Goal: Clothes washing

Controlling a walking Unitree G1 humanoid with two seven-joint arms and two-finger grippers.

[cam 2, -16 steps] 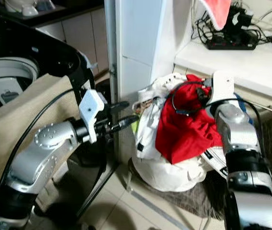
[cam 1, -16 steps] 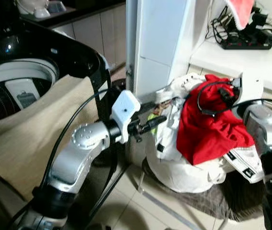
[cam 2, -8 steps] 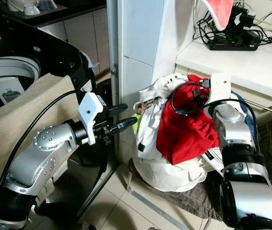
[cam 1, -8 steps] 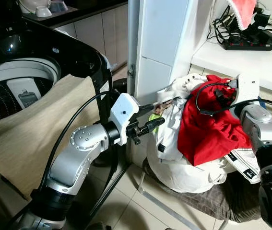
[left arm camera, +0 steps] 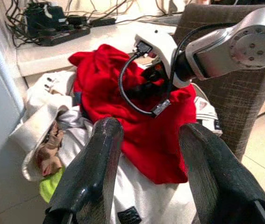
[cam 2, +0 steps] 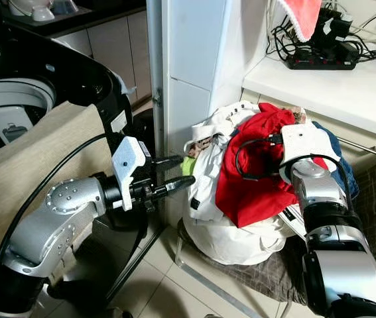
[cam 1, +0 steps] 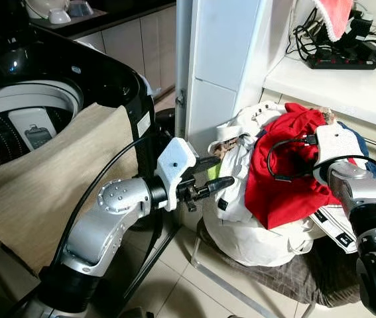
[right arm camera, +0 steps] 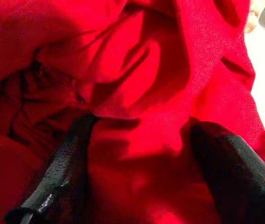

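I will load the red garment into the washing machine, so I need to grab it by the folds in its middle with my right gripper next.
A red garment lies on top of a heap of white clothes piled on a brown chair. My right gripper is pushed down into the red garment from above, open, with red cloth bunched between its fingers. From the left wrist view, my right arm's wrist and cable sit on top of the red heap. My left gripper hovers open just left of the heap, at the white clothes' edge, holding nothing. The washing machine stands open at the left.
A beige cloth drapes over the washer's front rim. A white cabinet stands right behind the heap. A white counter at the back right carries a power strip and tangled cables. Tiled floor lies below.
My right gripper has dropped lower into the red garment. The left gripper has edged right, closer to the heap. The camera has shifted slightly.
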